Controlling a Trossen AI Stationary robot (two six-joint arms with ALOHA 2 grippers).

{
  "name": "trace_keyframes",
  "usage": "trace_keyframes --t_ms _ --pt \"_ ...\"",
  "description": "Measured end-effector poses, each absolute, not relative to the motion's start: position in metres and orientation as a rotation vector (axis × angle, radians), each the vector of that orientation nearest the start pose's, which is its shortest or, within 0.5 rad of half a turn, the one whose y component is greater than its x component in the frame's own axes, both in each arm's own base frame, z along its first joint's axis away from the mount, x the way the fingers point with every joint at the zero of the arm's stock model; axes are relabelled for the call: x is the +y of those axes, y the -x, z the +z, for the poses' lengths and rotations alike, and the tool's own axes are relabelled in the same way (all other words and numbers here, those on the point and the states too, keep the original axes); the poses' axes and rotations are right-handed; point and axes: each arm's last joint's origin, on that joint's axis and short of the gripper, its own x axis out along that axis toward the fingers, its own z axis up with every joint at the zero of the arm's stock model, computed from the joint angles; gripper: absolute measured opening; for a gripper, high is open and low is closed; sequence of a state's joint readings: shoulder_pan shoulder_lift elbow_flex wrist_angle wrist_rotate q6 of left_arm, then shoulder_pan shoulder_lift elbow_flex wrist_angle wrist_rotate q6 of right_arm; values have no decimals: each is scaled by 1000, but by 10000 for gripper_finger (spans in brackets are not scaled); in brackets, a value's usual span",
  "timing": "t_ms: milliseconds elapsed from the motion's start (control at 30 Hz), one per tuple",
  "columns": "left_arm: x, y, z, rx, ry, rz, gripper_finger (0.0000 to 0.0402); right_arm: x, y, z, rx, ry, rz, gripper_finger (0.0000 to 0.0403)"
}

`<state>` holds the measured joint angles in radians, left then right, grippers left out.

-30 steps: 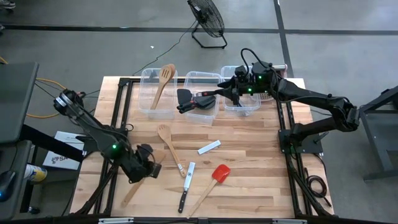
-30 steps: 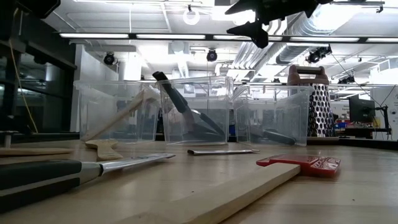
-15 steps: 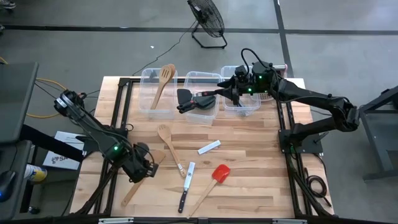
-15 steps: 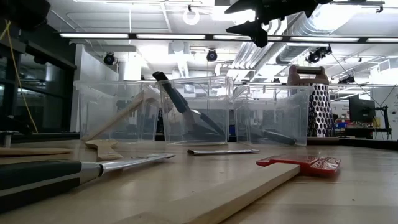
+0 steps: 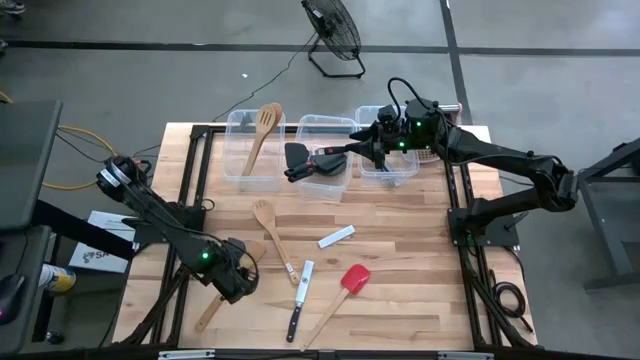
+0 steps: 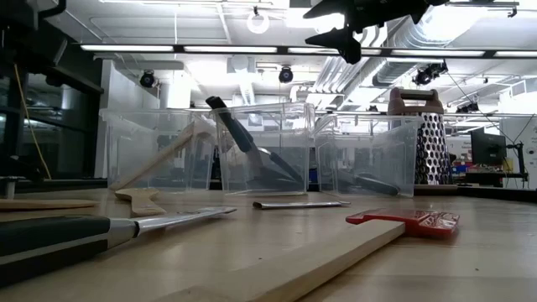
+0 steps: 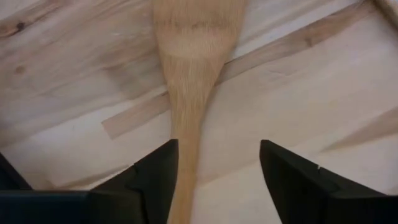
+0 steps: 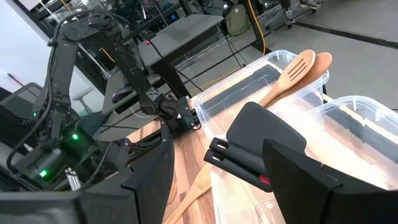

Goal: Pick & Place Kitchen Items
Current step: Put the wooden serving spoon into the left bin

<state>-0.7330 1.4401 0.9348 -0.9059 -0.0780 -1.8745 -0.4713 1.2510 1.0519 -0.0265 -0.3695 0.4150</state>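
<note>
The wooden spatula needs to go into a clear bin, so my left gripper should next grab it by its neck (image 7: 185, 121).
A pale wooden spatula (image 5: 218, 300) lies flat on the table near its near left corner. My left gripper (image 5: 240, 278) hangs just over it, pointing down and open. The spatula's neck (image 7: 186, 137) runs between the fingers, close beside one of them (image 7: 158, 177). My right gripper (image 5: 355, 141) stands open in the air over the middle bin (image 5: 325, 185), where black turners (image 8: 264, 134) lean. A wooden slotted spoon (image 5: 262, 135) leans in the left bin (image 5: 240, 160). On the table lie a wooden spoon (image 5: 272, 228), a black-handled knife (image 5: 299, 300) and a red-headed spatula (image 5: 345, 290).
A third clear bin (image 5: 390, 170) stands at the far right under my right arm, with the metal grater (image 6: 430, 147) beside it. A small pale flat piece (image 5: 336, 236) lies mid-table. Bare wood stretches along the table's right half.
My left gripper has sunk toward the wooden spatula and shifted slightly toward the table's near edge. The spatula and the other utensils lie where they were.
</note>
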Motion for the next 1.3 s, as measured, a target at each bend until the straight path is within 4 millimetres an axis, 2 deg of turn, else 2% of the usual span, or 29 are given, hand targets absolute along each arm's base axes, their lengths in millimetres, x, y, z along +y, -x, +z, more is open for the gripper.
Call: trace_keyframes --t_ms 267,400,800,933,1133,1300 --pt "-168 -187 186 1332 928 814 230 -118 -255 343 182 -507 -143 235" --pt "-171 -191 180 1362 894 773 230 -118 -255 343 183 -508 -143 235" --pt "-174 -193 164 1429 810 789 230 -118 -255 343 182 -519 -144 235" --pt "-173 -192 162 1430 807 792 230 -118 -255 343 182 -531 -142 235" --pt "-169 -185 143 1467 862 755 230 -118 -255 343 186 -533 -143 235" --pt "-167 -183 139 1477 864 754 223 -118 -255 342 195 -537 -145 235"
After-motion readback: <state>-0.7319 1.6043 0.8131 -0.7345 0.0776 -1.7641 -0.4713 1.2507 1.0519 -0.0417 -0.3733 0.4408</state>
